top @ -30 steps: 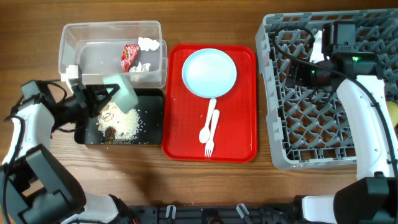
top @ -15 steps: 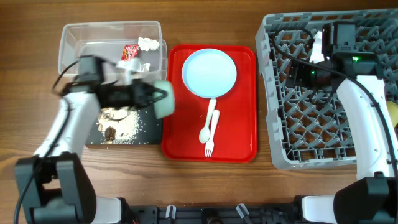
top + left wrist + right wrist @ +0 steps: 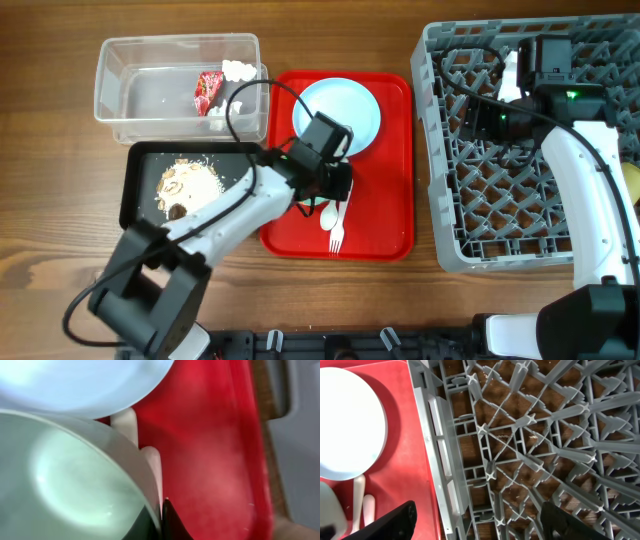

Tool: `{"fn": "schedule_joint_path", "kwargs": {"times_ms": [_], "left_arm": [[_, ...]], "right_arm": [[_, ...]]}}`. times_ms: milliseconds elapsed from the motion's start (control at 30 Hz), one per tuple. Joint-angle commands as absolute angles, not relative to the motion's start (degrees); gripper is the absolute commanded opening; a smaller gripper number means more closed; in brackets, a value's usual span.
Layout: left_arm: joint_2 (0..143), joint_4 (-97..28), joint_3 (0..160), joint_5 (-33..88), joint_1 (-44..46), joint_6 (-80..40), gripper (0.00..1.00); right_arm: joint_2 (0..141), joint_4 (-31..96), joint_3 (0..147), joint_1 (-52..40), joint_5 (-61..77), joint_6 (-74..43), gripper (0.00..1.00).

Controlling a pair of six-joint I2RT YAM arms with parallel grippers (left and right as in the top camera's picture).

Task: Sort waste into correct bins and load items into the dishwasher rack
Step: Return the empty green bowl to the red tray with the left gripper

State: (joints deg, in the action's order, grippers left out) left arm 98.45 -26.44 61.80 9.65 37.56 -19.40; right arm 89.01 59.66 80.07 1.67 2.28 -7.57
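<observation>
The pale green bowl will be grabbed by its rim with my right gripper, clear of my left gripper. Then my right gripper can load the bowl into the rack [image 3: 530, 170].
My left gripper [image 3: 162, 510] is shut on the rim of the pale green bowl [image 3: 65, 475]. It holds the bowl over the red serving tray [image 3: 385, 210], just above the white spoon and fork [image 3: 335, 215]; the overhead view hides the bowl under my left arm [image 3: 335, 185]. The light blue plate [image 3: 340, 112] lies at the tray's back. My right gripper [image 3: 480, 525] is open and empty above the left side of the grey dishwasher rack [image 3: 530, 170]. The clear tub [image 3: 150, 70] holds the red wrapper [image 3: 208, 88] and tissue pieces [image 3: 238, 70]. The black tray [image 3: 135, 200] holds food scraps [image 3: 185, 185].
The rack's left wall [image 3: 437, 460] runs right beside the red tray's right edge [image 3: 402, 455]. A yellow thing [image 3: 633, 178] shows at the right edge behind my right arm. Bare wooden table lies in front of the trays.
My left arm has swung right from over the black tray to over the red tray, carrying the green bowl. The right arm has not moved.
</observation>
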Motion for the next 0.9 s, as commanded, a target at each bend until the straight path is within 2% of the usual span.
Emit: {"fn": "schedule_joint_path", "kwargs": {"times_ms": [0,33,100,167,400,700,867], "left_arm": [[99.90,-26.28,62.59,6.09,38.24,-21.30,0.12],[99.88,-26.09,62.59,6.11,38.24,-21.30,0.13],[99.85,-25.76,62.61,6.09,38.24,-21.28,0.27],[99.07,-25.93,62.65,6.11,37.32,-21.30,0.36],[87.39,-31.88,62.65,6.11,28.23,-21.52,0.43],[74.39,-46.72,62.65,6.11,6.35,-24.51,0.78],[74.41,-49.87,62.63,6.13,-0.60,-24.51,0.85]], "right_arm": [[88.16,59.68,80.36,1.58,1.52,-6.81,0.81],[88.16,59.61,80.36,1.58,1.80,-6.68,0.81],[88.16,58.94,80.36,1.56,5.23,-5.93,0.81],[88.16,57.45,80.36,1.43,10.26,-5.96,0.81],[88.18,55.53,80.36,-4.43,16.82,-6.00,0.80],[93.78,53.17,80.14,-21.02,16.38,-10.41,0.77],[100.97,52.60,80.14,-27.66,13.76,-17.17,0.65]]}}
